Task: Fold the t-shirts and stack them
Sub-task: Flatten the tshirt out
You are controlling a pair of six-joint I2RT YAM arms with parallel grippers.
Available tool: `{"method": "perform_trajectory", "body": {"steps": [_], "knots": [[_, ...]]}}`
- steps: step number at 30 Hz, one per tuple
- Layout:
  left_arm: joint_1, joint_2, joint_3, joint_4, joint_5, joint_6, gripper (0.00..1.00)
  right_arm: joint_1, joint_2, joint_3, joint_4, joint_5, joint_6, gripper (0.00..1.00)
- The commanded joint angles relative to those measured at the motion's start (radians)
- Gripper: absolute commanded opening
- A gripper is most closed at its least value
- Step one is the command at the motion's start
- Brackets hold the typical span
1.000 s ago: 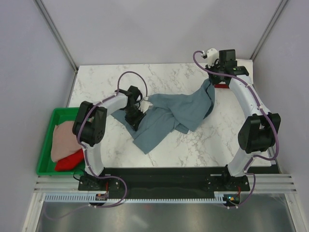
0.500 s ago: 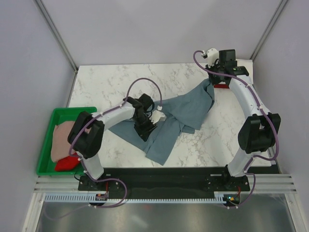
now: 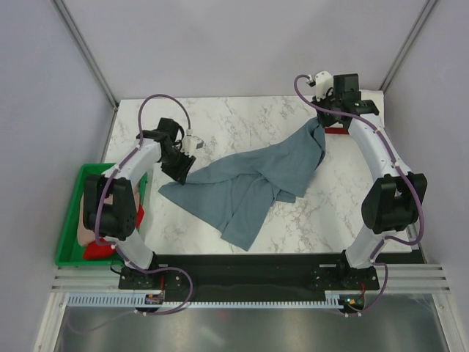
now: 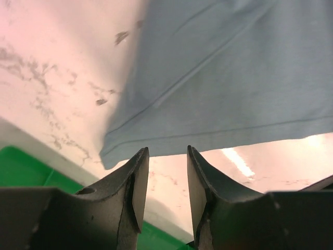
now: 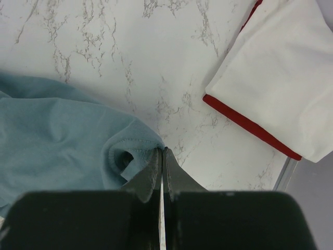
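I need my left gripper to pick up the slate blue-grey t-shirt's hem corner nearest the green tray (image 4: 110,158) next, to spread the shirt for folding.
The slate blue-grey t-shirt (image 3: 249,180) lies crumpled across the middle of the marble table. Its far right end is lifted up to my right gripper (image 3: 322,122). In the right wrist view that gripper (image 5: 162,151) is shut on the shirt's ribbed neck edge (image 5: 136,139). My left gripper (image 3: 181,167) is open and empty, just above the shirt's left corner. In the left wrist view the jaws (image 4: 167,156) stand apart over bare table, with the shirt's hem (image 4: 234,73) just beyond them. A folded white shirt (image 5: 276,67) lies on a red one (image 5: 244,122) at the far right.
The green tray (image 3: 67,220) stands at the table's left edge, holding a pale pink shirt (image 3: 82,227) and a red one (image 3: 99,251); its rim shows in the left wrist view (image 4: 21,169). Grey walls close the table on three sides.
My left gripper has left the shirt's middle and swung up and to the left, now open. The shirt's left part lies spread further left. The right arm has not moved.
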Motion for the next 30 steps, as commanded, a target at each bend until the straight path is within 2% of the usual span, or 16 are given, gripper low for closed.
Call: {"method": "perform_trajectory", "body": {"steps": [1, 5, 9, 21, 23, 28, 30], "knots": [[0.077, 0.048, 0.053, -0.012, -0.051, 0.031, 0.43, -0.004, -0.002, 0.053, 0.031, -0.023, 0.018, 0.0], [0.166, 0.106, 0.076, -0.036, -0.075, 0.04, 0.44, -0.004, 0.005, 0.053, 0.033, -0.026, 0.013, 0.0], [0.204, 0.142, 0.079, -0.039, -0.088, 0.052, 0.45, -0.004, 0.022, 0.059, 0.034, -0.031, 0.016, 0.0], [0.256, 0.254, 0.091, -0.032, -0.1, 0.067, 0.43, -0.004, 0.039, 0.072, 0.034, -0.029, 0.018, 0.0], [0.259, 0.266, 0.094, -0.033, -0.1, 0.069, 0.41, -0.002, 0.037, 0.069, 0.033, -0.026, 0.016, 0.0], [0.264, 0.265, 0.094, -0.039, -0.091, 0.081, 0.26, -0.004, 0.037, 0.059, 0.034, -0.015, 0.012, 0.0], [0.263, 0.258, 0.1, -0.052, -0.077, 0.083, 0.14, -0.005, 0.04, 0.056, 0.036, -0.003, 0.012, 0.0]]}}
